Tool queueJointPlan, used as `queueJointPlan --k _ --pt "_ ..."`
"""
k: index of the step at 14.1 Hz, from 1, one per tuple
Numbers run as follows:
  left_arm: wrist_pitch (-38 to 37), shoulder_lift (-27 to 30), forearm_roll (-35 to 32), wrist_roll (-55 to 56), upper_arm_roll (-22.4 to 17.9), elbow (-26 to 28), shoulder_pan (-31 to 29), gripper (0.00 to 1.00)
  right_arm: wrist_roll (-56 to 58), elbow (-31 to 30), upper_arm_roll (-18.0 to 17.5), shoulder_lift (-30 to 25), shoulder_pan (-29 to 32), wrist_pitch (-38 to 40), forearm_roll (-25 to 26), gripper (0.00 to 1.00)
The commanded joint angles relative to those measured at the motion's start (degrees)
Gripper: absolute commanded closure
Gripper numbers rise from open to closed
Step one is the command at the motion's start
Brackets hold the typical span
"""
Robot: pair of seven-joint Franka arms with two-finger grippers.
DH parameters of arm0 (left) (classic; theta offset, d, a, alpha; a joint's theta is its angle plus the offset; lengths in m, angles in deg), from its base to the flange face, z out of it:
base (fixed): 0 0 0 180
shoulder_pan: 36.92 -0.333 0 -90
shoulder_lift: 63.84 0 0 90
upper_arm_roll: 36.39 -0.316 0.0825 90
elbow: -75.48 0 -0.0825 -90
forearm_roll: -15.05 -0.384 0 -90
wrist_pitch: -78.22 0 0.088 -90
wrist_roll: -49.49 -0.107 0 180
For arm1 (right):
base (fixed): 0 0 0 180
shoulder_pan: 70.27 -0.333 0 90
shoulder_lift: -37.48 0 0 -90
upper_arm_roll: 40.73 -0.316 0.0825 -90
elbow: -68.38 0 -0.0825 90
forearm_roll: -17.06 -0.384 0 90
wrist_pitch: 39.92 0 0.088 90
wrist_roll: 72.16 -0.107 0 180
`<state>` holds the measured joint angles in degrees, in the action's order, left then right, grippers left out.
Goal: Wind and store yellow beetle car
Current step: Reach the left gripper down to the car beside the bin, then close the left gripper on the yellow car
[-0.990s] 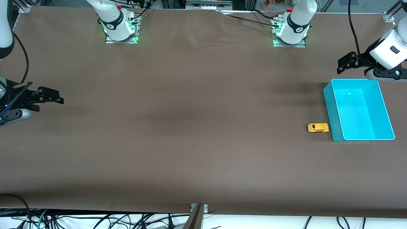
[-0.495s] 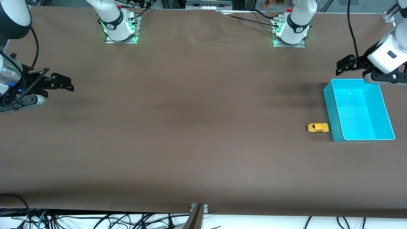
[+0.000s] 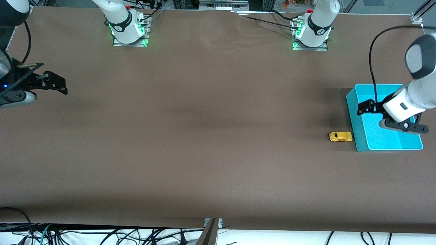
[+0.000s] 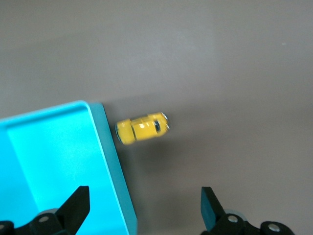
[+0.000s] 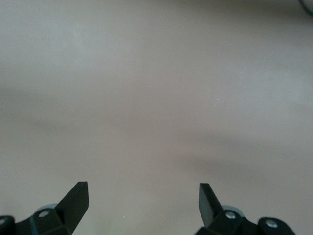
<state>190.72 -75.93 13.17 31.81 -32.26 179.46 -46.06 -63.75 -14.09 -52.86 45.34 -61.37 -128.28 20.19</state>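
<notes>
My left gripper should next pick up the yellow beetle car (image 3: 340,136) by its two long sides to store it in the turquoise bin.
The tiny yellow beetle car (image 3: 340,136) (image 4: 142,128) stands on the brown table right beside the turquoise bin (image 3: 361,147) (image 4: 117,196), on the bin's side toward the right arm's end. My left gripper (image 3: 362,108) (image 4: 145,208) hangs open and empty over the bin's wall closest to the car, with the car showing ahead of its fingers. My right gripper (image 3: 56,84) (image 5: 143,203) hovers open and empty over bare table at the right arm's end, a long way from the car.
Both arm bases (image 3: 127,32) (image 3: 310,35) stand at the table edge farthest from the front camera. Cables (image 3: 102,236) lie below the table's near edge. The brown cover (image 3: 204,136) has a few ripples near the bases.
My left gripper has swung from the table just outside the bin's end farthest from the front camera to over the bin, toward the car. My right gripper has shifted a little. The car has not moved.
</notes>
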Motion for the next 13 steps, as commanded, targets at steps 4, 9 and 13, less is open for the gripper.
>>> queueJointPlan --k 4,9,13 --pt "10.5 -7.2 -1.3 -15.3 -0.1 4.6 1.7 0.00 -1.0 -3.1 7.5 -3.7 -5.8 -0.7 0.7 0.00" --pt "16.9 -11.9 -2.8 -38.0 -0.1 9.5 2.0 0.01 -5.7 -4.5 13.3 -5.5 -10.3 1.5 0.0 0.00" --pt "27.5 -15.8 -2.7 -59.5 -2.0 10.0 2.0 0.01 -6.0 -4.7 13.4 -4.6 -10.0 2.2 -0.2 0.00"
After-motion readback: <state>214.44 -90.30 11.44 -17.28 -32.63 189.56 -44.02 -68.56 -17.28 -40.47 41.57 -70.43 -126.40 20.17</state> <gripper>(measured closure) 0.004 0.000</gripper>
